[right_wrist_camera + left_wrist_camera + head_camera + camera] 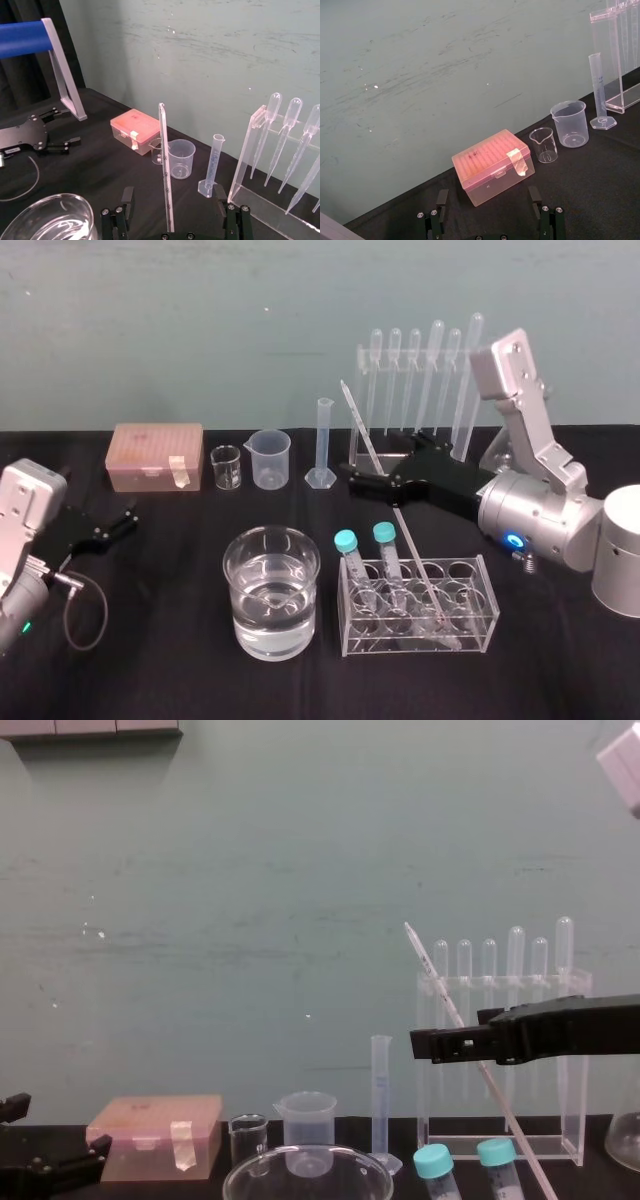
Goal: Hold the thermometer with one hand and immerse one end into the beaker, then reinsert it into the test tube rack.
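Note:
Next, the right gripper grabs the thermometer by its free upper half [462, 1026], since the thermometer's lower end stands in the rack close to blue-capped tubes.
The thermometer [385, 495] leans up and to the left, its lower end in the low clear test tube rack [480, 585] at the front right. My right gripper [378, 464] is open around its upper half. In the right wrist view the rod [165, 175] stands between the spread fingers [127, 200] with a gap on each side. The wide glass beaker [271, 590], partly filled with water, sits just left of the rack. My left gripper [115, 523] hovers open above the table at the far left.
Two blue-capped tubes [365, 560] stand in the rack's left end. Along the back are a pink tip box [155, 455], a tiny glass beaker [227, 467], a plastic spouted beaker [270, 458], a graduated cylinder [322, 445] and a tall stand of pipettes [420, 380].

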Motion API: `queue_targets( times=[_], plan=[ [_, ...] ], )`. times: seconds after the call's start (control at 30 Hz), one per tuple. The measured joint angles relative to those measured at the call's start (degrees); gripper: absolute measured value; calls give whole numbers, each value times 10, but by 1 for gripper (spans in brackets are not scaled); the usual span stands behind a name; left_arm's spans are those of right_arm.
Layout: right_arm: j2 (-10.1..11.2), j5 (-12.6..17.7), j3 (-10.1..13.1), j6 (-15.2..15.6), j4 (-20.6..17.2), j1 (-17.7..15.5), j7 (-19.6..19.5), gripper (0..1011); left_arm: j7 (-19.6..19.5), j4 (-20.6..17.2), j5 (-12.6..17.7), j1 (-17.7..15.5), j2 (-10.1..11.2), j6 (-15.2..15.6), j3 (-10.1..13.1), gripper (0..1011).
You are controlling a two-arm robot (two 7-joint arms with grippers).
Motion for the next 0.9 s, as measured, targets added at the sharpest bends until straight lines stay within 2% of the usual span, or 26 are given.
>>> queue_targets(
  times=[0.2,0.6,0.83,0.9],
  plan=[
    [-12,-15,-4,0,15,11,5,1003,0,0,0,0,0,0,0,1008],
    [-11,-13,-4,0,14,10,5,995,0,0,0,0,0,0,0,1008],
    [-11,-13,-3,0,13,10,5,837,0,0,0,0,0,0,0,1008],
    [-11,-12,-3,0,13,10,5,748,0,0,0,0,0,0,0,1008]
  ],
)
